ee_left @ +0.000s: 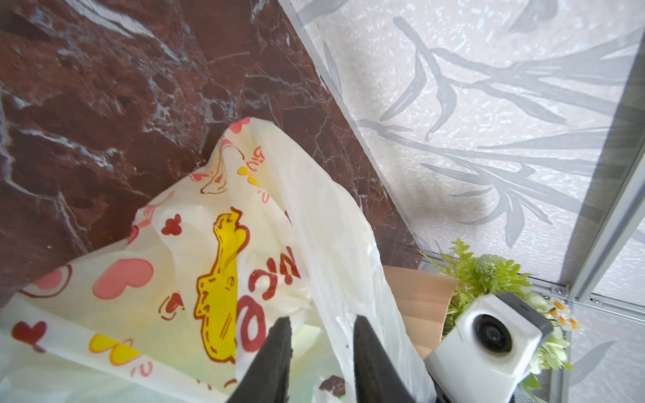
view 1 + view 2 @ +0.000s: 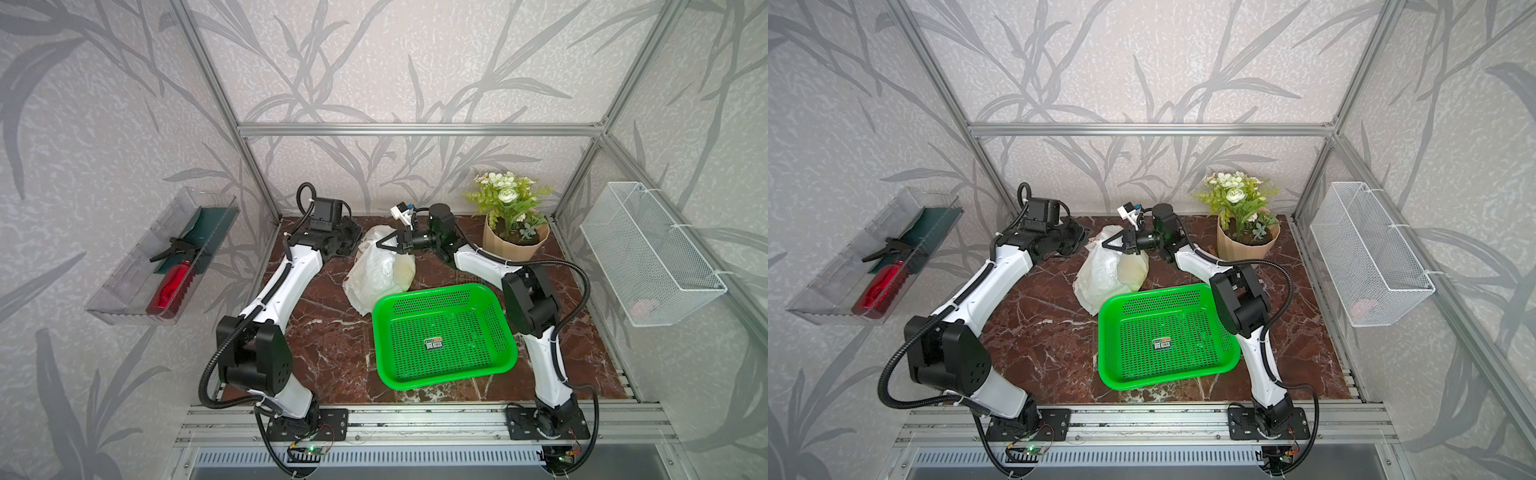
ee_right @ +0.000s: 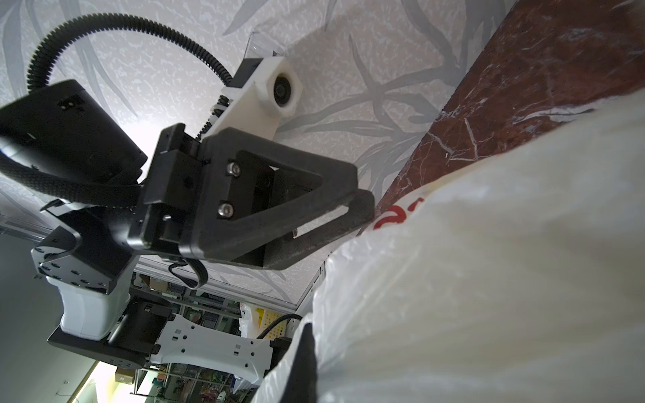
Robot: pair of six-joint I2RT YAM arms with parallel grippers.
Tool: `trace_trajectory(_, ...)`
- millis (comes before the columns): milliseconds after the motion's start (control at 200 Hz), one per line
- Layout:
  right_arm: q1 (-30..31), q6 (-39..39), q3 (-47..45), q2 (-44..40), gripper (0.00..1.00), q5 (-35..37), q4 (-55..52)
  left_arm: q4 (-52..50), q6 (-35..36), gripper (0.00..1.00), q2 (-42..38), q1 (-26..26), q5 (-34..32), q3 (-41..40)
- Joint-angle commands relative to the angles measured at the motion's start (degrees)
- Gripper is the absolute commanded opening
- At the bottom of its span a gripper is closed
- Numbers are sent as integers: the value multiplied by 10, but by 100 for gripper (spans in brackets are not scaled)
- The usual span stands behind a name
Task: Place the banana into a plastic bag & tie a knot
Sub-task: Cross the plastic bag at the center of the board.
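Note:
I next need to grab the plastic bag (image 2: 380,270) with my left gripper by the loose film at its top, so that the two ends of the bag can be crossed for the knot.
The plastic bag (image 2: 380,270), white and translucent, lies bunched at the back of the marble table (image 2: 324,345) in both top views. Its printed side with red hearts and yellow shapes fills the left wrist view (image 1: 216,265). My left gripper (image 1: 321,324) is open, its black fingers (image 1: 275,352) standing apart around loose film at the bag's top. My right gripper (image 2: 379,244) is shut on the plastic bag's upper edge. Film drapes over its fingers (image 3: 307,363) in the right wrist view. The banana is hidden, with only a pale yellowish patch (image 2: 403,268) showing through the film. The knot is out of view.
A green perforated basket (image 2: 442,334) sits just in front of the bag, touching its lower edge. A potted plant (image 2: 515,239) stands at the back right, close behind my right arm. Wall bins hang at the left (image 2: 166,257) and the right (image 2: 652,253).

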Motion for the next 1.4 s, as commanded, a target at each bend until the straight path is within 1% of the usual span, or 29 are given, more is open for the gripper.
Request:
trace_trajectory(0,3,3,15,7,0,-11,27,18,-70,29,-31,-2,27,-26)
trace_trajectory(290,4,6,16,9,0,-11,30,37,-106,28,-25,-2,47,-34)
trace_trajectory(445,5,5,15,8,0,-10,29,31,-105,24,-24,-5,55,-34)
trace_trajectory(570,5,8,18,11,0,-9,32,5,-95,23,-29,-9,48,-38)
trace_trajectory(820,4,11,20,12,0,-11,34,9,-96,23,-20,-9,44,-33)
trace_trajectory(1025,4,12,18,11,0,-12,35,14,-98,16,-21,-10,43,-34)
trace_trajectory(1395,7,17,22,15,0,-13,39,24,-100,13,-17,-11,46,-37)
